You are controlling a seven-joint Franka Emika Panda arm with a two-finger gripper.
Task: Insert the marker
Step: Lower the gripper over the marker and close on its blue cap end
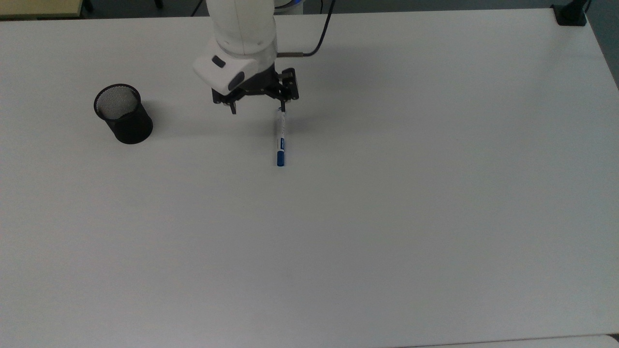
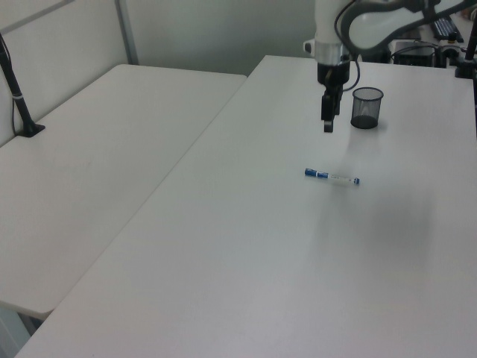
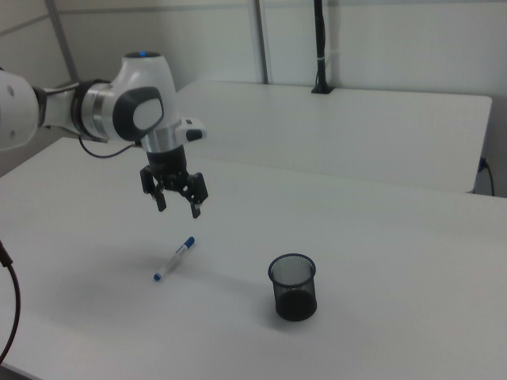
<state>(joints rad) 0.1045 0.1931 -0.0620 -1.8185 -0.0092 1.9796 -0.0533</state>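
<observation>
The gripper grabs the marker by its blue end with the cap (image 2: 318, 174) next, so that the marker's white body (image 2: 341, 179) stays free to enter the mesh cup.
The marker (image 1: 280, 137) lies flat on the white table (image 1: 387, 217), its blue cap toward the top view's bottom; it also shows as marker (image 2: 332, 177) and marker (image 3: 175, 259). A black mesh cup (image 1: 123, 113) stands upright to the top view's left, seen too as cup (image 2: 366, 108) and cup (image 3: 293, 286). My gripper (image 1: 258, 110) is open and holds nothing. It hangs in the air above the table, one finger over the marker's upper end in the top view. In the right view the gripper (image 3: 179, 210) is clearly above the marker. The gripper (image 2: 327, 125) points downward.
A black clamp (image 1: 570, 14) sits at the table's corner in the top view's upper right. The arm's cable (image 1: 319, 43) trails behind the wrist. A second white table (image 2: 89, 164) adjoins, with a black post (image 3: 320, 47) on it.
</observation>
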